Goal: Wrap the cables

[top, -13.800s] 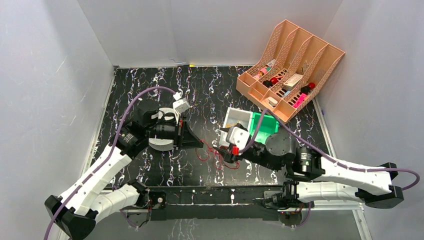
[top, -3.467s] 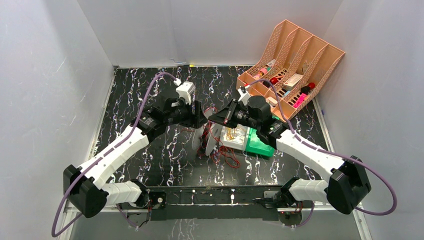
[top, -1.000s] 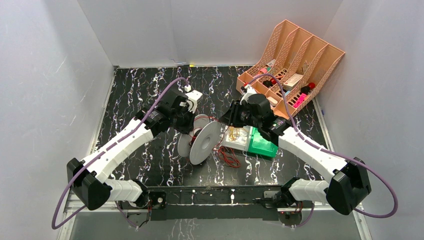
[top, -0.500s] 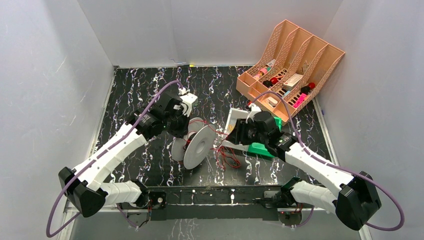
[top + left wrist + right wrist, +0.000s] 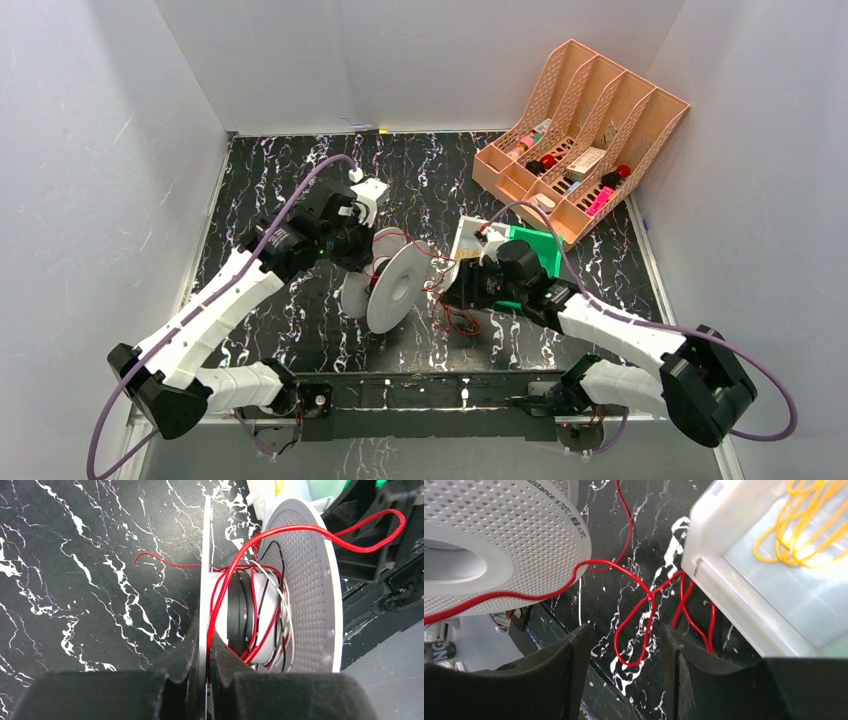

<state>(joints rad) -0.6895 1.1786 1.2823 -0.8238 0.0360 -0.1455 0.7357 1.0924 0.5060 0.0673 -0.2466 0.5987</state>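
The fingertips line up with the loop but stop short, so my right gripper moves toward the loop, before it closes on the red loop (image 5: 431,289) (image 5: 633,662).
A white cable spool (image 5: 390,285) stands on edge mid-table, with red, black and white wire wound on its hub (image 5: 250,615). My left gripper (image 5: 205,665) is shut on the spool's left flange (image 5: 205,595), and a red strand is pinched beside it. A loose red cable (image 5: 639,625) runs from the spool's rim down onto the table in loops (image 5: 455,318). My right gripper (image 5: 626,652) is open just above those loops, with one loop between its fingers, not gripped.
A white bin (image 5: 774,590) with yellow wire (image 5: 809,535) sits right of the loops, next to a green bin (image 5: 535,255). A peach file organizer (image 5: 585,130) with small items stands at the back right. The table's front rail (image 5: 430,395) is close.
My right gripper has come down from beside the spool's top to the red loops near the bins. My left arm has shifted the spool slightly left and toward the front.
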